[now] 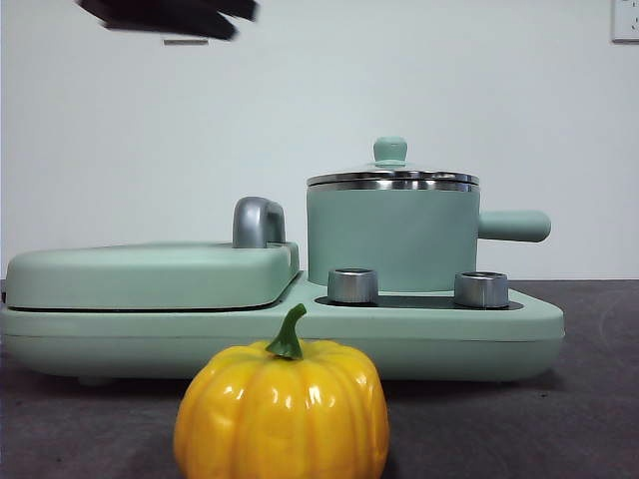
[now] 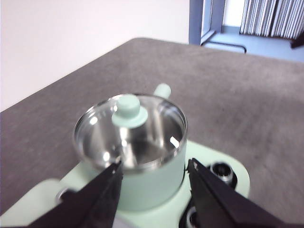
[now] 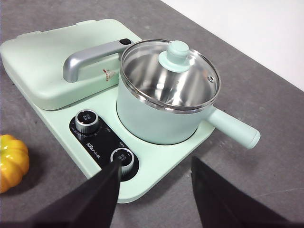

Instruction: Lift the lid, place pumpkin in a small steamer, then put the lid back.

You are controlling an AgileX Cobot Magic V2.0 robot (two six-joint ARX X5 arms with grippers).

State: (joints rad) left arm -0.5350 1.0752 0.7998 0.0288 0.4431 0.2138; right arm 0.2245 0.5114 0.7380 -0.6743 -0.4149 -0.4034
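Observation:
The lid spans the whole steamer [image 1: 389, 239], wider than the robot's fingers open, so the left gripper needs to grab the glass lid by its narrow mint green knob [image 1: 390, 151] next.
The glass lid [image 1: 391, 179] with its mint green knob [image 1: 390, 150] sits shut on the small steamer [image 1: 389, 239], whose handle [image 1: 514, 226] points right. The yellow-orange pumpkin [image 1: 285, 409] stands on the table in front of the appliance, near the camera. My left gripper [image 2: 154, 166] is open and empty, above and short of the lid [image 2: 128, 128], on the side away from the handle. My right gripper [image 3: 154, 168] is open and empty, high above the appliance's front edge, with the steamer [image 3: 161, 114], the lid [image 3: 171, 71] and part of the pumpkin [image 3: 12, 161] below it.
The steamer stands on a long mint green appliance base [image 1: 150, 329] with two steel dials [image 1: 352, 284]. A wide flat griddle cover [image 1: 150, 271] with a steel handle [image 1: 258, 222] lies on its left. A blurred black arm part [image 1: 170, 15] shows at the top left.

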